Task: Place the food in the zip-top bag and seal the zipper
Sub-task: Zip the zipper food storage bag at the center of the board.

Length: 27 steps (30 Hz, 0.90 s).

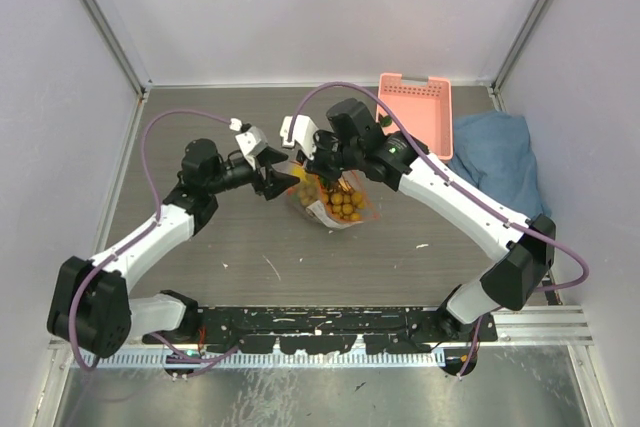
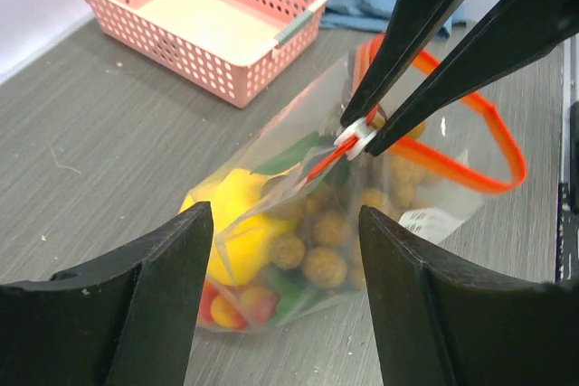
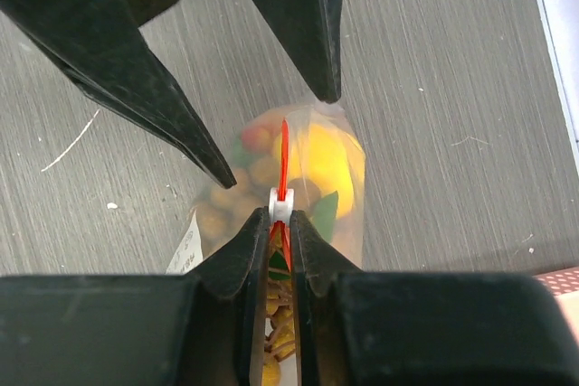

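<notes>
I will next use my left gripper to pinch the zip-top bag's pressed-together part [image 3: 284, 158] beside the white slider. The slider [image 3: 282, 203] then stays free to seal the zipper.
The zip-top bag [image 1: 335, 202] lies on the table's middle with the food inside: a yellow fruit [image 2: 237, 223], a brownish grape bunch [image 2: 321, 259], and red and green pieces below them. My right gripper [image 3: 282, 216] is shut on the white slider [image 3: 282, 203] of the zipper [image 2: 507, 146], whose orange-red strip forms an open loop behind the slider and lies pressed together ahead of it. My left gripper [image 2: 285, 223] stands open just left of the bag's corner, its fingers [image 2: 163, 268] apart from the plastic and holding nothing.
A pink basket [image 1: 415, 112] stands at the back right with a blue cloth [image 1: 495, 157] beside it. The bag's white label [image 2: 430, 221] faces up and to the front. Grey walls close in the left, right and back sides.
</notes>
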{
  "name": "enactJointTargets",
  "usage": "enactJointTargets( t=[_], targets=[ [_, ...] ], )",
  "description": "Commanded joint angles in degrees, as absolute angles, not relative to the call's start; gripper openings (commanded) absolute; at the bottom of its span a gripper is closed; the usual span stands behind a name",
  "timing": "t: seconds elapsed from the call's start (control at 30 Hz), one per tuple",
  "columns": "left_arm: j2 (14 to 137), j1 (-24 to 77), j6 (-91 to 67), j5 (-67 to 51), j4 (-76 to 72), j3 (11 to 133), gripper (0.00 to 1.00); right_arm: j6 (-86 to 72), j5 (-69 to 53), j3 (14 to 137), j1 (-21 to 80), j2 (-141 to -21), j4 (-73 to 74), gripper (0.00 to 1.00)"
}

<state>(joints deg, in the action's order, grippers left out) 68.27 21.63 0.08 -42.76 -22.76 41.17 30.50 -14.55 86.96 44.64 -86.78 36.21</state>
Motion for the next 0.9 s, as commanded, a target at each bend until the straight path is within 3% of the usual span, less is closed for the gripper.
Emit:
enactJointTargets(
  t=[0.0,0.27,0.4,0.47,0.6,0.67,0.73,0.87],
  targets=[
    [72.03,21.53,7.88,-48.95,-23.25,44.79,0.67,31.87,-16.67,87.06,44.82,-84.84,34.02,0.01],
    [78.70,21.57,12.12,-60.49,-22.29,50.72,0.66,32.61,-17.86,86.97,44.83,-84.93,34.58,0.01],
    [80.83,21.53,12.12,-63.20,-21.82,52.97,0.61,32.48,-18.73,86.99,44.85,-85.49,34.55,0.01],
    [81.62,21.68,11.09,-64.92,-21.85,53.88,0.52,32.37,-19.16,86.81,44.89,-85.52,34.51,0.01],
    [81.89,22.33,10.28,-66.54,-21.92,53.71,0.14,31.34,-19.17,85.79,44.83,-84.71,32.65,0.01],
    [81.34,22.33,9.76,-65.93,-22.38,52.74,0.01,30.77,-19.27,85.42,44.87,-84.07,31.95,0.01],
    [80.04,22.37,8.03,-64.54,-23.55,51.44,0.00,29.25,-18.10,84.65,44.83,-83.05,30.50,0.05],
    [76.94,22.33,2.41,-57.89,-26.45,48.54,0.00,24.33,-14.25,81.89,44.82,-79.48,27.65,0.26]
  ],
)
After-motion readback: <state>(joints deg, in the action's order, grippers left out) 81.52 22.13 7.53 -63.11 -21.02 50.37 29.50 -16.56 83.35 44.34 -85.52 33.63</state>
